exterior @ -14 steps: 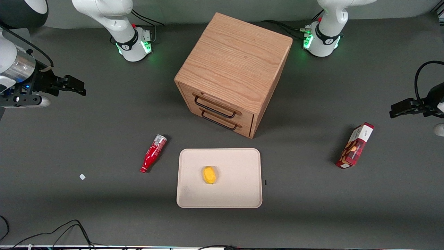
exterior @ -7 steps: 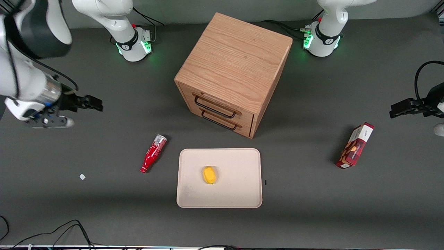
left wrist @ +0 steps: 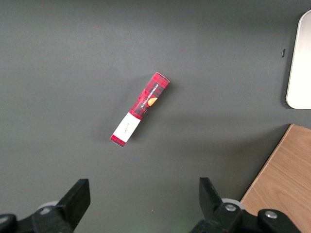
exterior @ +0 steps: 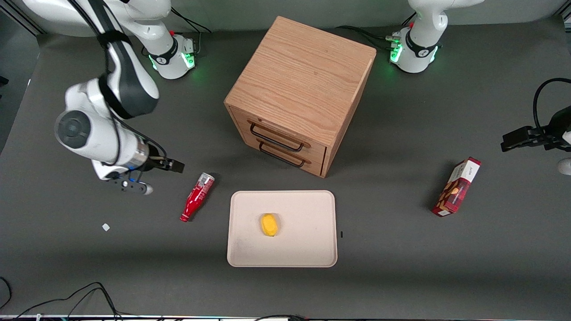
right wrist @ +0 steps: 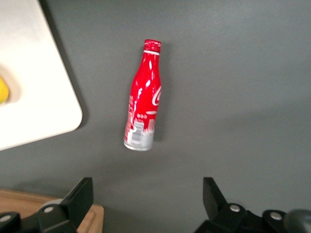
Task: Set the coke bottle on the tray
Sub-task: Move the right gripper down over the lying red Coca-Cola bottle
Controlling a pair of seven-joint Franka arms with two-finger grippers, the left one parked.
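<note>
The coke bottle needs to go on the beige tray [exterior: 308, 249]. My gripper needs to grab the bottle by its red middle [exterior: 196, 197] next.
The coke bottle [exterior: 196, 196] lies on its side on the grey table beside the tray, toward the working arm's end, its red cap pointing toward the front camera and its silvery base away from it. It also shows in the right wrist view [right wrist: 144, 108]. The beige tray [exterior: 308, 249] lies in front of the drawer cabinet; its corner shows in the right wrist view [right wrist: 43, 104]. My gripper [exterior: 177, 166] hangs above the table, open and empty, a little farther from the front camera than the bottle's base. Its wide-apart fingers [right wrist: 80, 196] frame bare table.
A yellow object [exterior: 269, 224] lies on the tray. The wooden drawer cabinet [exterior: 299, 91] stands mid-table. A red-and-brown snack box [exterior: 456, 187] lies toward the parked arm's end. A small white scrap [exterior: 105, 227] lies on the table toward the working arm's end.
My arm has swung in from the table's edge toward the bottle, and the gripper now hangs close to the bottle's base. The bottle and tray have not moved.
</note>
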